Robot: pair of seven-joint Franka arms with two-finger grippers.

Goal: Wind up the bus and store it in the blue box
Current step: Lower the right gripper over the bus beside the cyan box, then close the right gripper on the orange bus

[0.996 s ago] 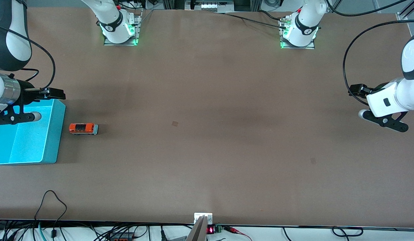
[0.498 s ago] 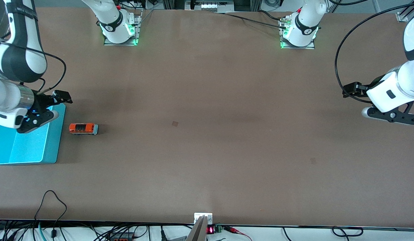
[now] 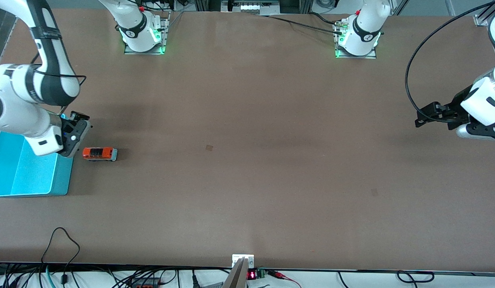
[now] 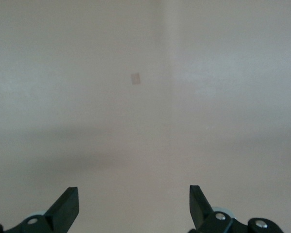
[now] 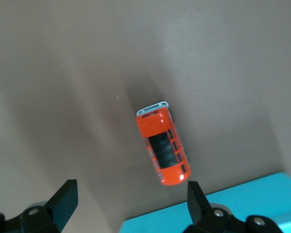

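Note:
I need to pick up the orange bus by its windowed sides with my right gripper next, to put it in the blue box [image 3: 31, 176].
The small orange bus [image 3: 99, 153] stands on the brown table just beside the blue box [image 3: 31, 176], at the right arm's end of the table. My right gripper [image 3: 73, 140] hangs over the box wall that faces the bus, open and empty. In the right wrist view the bus [image 5: 163, 148] lies on the table ahead of the open right gripper [image 5: 131, 191], with the box's cyan edge [image 5: 242, 204] by one fingertip. My left gripper [image 3: 477, 131] is open and empty over bare table at the left arm's end; it also shows in the left wrist view [image 4: 133, 194].
A small tan patch [image 3: 209, 147] marks the table's middle and shows in the left wrist view [image 4: 135, 78]. Both arm bases [image 3: 143, 36] [image 3: 357, 40] stand along the table's edge farthest from the front camera. Cables [image 3: 63, 248] lie at the nearest edge.
The right arm has swung its hand from over the box's inside to over the wall beside the bus. The left hand has shifted toward the table's end. The bus has not moved.

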